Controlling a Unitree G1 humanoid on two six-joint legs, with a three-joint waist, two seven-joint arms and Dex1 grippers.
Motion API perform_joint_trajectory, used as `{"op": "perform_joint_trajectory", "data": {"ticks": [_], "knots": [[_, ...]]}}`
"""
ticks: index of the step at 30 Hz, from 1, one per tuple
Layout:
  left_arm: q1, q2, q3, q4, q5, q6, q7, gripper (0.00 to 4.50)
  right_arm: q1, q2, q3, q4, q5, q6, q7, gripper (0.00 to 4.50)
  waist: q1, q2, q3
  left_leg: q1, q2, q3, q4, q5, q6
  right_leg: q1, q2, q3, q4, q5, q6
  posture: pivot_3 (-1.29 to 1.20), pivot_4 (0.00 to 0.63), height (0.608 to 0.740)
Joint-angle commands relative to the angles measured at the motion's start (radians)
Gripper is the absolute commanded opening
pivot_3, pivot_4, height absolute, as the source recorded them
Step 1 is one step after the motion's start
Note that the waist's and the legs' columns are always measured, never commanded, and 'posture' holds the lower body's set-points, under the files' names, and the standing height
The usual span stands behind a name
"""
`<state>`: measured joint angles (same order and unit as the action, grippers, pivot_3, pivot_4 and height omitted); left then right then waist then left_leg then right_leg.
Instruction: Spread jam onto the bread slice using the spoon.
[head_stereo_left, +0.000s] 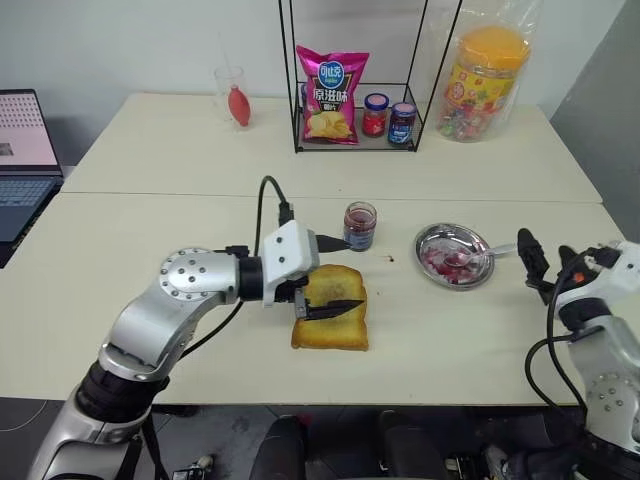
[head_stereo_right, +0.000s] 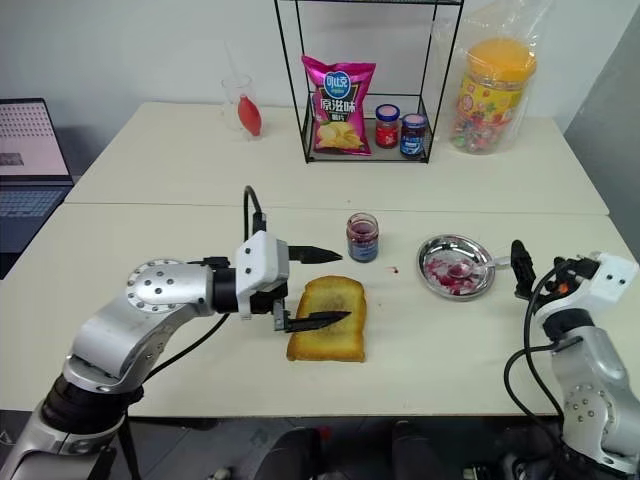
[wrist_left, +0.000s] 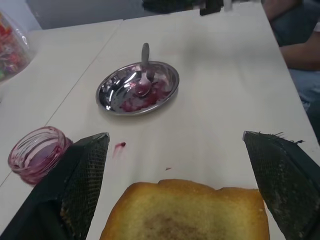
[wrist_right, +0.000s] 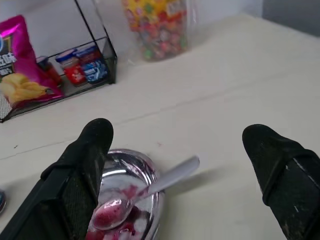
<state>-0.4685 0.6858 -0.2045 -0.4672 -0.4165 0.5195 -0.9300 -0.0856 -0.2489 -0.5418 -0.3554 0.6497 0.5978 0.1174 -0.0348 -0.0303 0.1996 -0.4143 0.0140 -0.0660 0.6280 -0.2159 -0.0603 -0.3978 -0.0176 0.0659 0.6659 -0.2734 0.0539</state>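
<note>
My right gripper reaches the spoon next and grabs its handle (head_stereo_left: 502, 249), which leaves the spoon's bowl (head_stereo_left: 457, 259) free to spread jam onto the bread slice.
The bread slice (head_stereo_left: 338, 333) lies flat on the table's front middle, golden with a browned centre. My left gripper (head_stereo_left: 335, 276) hovers just over it, pointing right, open with nothing between its fingers (wrist_left: 82, 175). Just behind the bread stands the lidless jam jar (head_stereo_left: 360, 226), smeared reddish-purple inside. To the right, the spoon (wrist_right: 150, 192) rests in a round steel dish (head_stereo_left: 432, 243), its bowl in jam smears and its handle over the rim. My right gripper (head_stereo_left: 541, 264) is right of the dish, open and empty, aimed at the spoon's handle.
At the back stands a wire rack (head_stereo_left: 295, 100) with a chip bag (head_stereo_left: 331, 95), a red jar (head_stereo_left: 375, 115) and a blue-capped jar (head_stereo_left: 403, 123). A candy jar (head_stereo_left: 484, 82), a glass cup (head_stereo_left: 233, 97), a laptop (head_stereo_left: 22, 160). A jam drop (wrist_left: 120, 145) marks the table.
</note>
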Motion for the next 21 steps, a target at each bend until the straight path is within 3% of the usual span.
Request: {"op": "perform_joint_trajectory", "data": {"ticks": [1,21], "knots": [[-0.035,-0.019,-0.028,-0.030,0.016,0.010,0.005,4.48,-0.056,0.011,-0.049,0.086,0.051,-0.038,-0.012,4.50,0.000,0.001,0.000,0.000,0.000,0.001,0.000,0.000,0.000,0.000,0.000,0.001,0.000,0.001,0.000,0.00,0.150,0.740],[-0.012,-0.031,-0.055,-0.012,0.083,-0.026,0.003,4.48,-0.323,-0.026,-0.078,0.589,0.161,-0.083,0.133,4.50,-0.001,0.003,0.000,0.001,0.000,0.002,0.001,0.001,0.001,0.000,0.000,0.003,0.000,0.003,0.001,0.00,0.150,0.740]]}}
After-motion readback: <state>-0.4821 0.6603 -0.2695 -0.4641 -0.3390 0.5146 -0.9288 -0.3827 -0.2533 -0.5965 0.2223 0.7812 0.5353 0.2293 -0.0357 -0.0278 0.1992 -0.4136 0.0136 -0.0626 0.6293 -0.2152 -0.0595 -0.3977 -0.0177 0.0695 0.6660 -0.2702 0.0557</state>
